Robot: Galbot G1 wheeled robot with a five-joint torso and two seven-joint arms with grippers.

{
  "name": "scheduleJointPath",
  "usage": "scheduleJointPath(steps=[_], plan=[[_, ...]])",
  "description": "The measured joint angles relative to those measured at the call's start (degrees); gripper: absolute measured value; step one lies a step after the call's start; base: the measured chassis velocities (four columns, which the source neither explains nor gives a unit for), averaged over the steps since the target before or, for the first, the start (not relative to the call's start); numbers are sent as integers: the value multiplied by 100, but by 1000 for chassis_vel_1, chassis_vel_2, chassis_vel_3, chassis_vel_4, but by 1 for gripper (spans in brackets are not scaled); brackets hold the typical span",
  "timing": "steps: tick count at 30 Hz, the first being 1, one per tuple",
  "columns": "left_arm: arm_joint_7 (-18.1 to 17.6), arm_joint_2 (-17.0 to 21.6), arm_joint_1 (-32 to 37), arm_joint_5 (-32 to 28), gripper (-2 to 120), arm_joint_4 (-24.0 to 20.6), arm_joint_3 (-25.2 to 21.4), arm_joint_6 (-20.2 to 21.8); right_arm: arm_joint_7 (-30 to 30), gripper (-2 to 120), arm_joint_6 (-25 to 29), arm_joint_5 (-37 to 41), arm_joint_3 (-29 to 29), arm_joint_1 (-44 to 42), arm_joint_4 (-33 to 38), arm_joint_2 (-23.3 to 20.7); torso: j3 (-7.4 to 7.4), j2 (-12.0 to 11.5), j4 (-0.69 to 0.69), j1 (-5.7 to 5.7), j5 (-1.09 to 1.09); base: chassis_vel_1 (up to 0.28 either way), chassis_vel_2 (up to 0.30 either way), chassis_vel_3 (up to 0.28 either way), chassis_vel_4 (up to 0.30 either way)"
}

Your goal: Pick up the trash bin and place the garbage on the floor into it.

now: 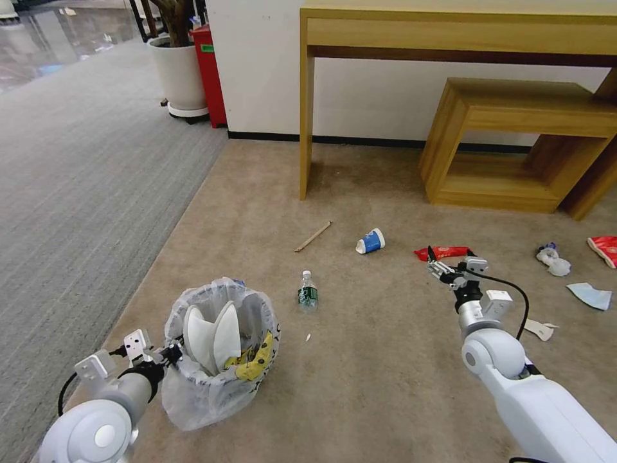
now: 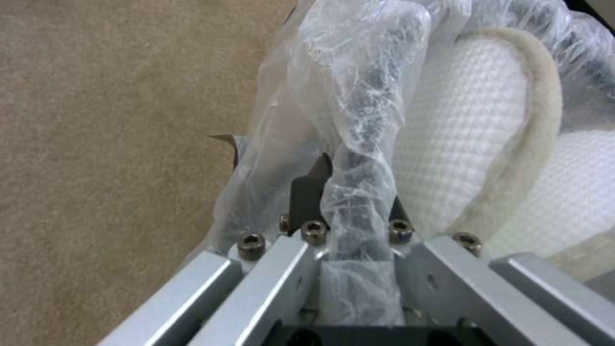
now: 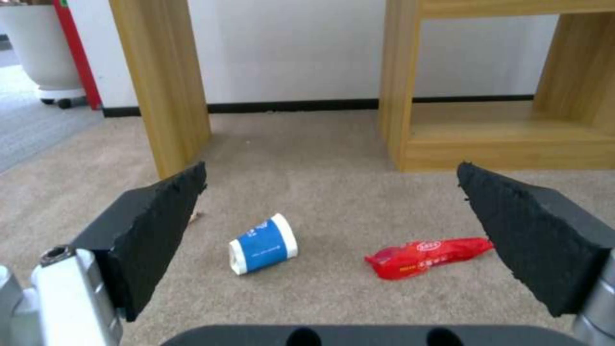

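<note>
The right gripper grabs the crumpled plastic bottle by its base end [image 1: 308, 305] next. Then it drops the bottle into the trash bin.
The trash bin [image 1: 222, 379], lined with a crinkly clear bag, stands on the beige floor [image 1: 360, 386] at the near left, with two white slippers [image 1: 209, 337] upright inside. My left gripper [image 1: 170, 352] is shut on its bagged rim [image 2: 365, 144], beside a slipper [image 2: 474, 144]. My right gripper [image 1: 443, 267] hangs open well above the carpet, with a red wrapper [image 1: 443, 252] [image 3: 426, 252] and a blue-white cup [image 1: 371, 242] [image 3: 263, 245] lying on the floor beyond its fingers. A small bottle [image 1: 308, 292] and a wooden stick [image 1: 313, 236] lie mid-floor.
Crumpled tissue [image 1: 554, 260], another red wrapper [image 1: 604, 249], a blue mask [image 1: 590, 296] and a white scrap [image 1: 540, 329] lie at the right. A wooden desk [image 1: 450, 32] and low shelf [image 1: 514, 141] stand against the wall. Grey striped carpet [image 1: 83, 180] and a white planter [image 1: 178, 74] are at the left.
</note>
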Motion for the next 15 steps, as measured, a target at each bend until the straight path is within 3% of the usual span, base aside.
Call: scheduleJointPath(steps=[9,15], plan=[[-4,-11,2,-38,1,-38,-15,-1,-2,100,45,-160,-37,-23,-49,80,0,0,1,0,-1,75,85,-75,-77],[-6,-34,41,-9,1,-63,-20,-3,-47,100,448,-368,-62,-12,-258,110,0,0,1,0,-2,104,92,-103,-104]])
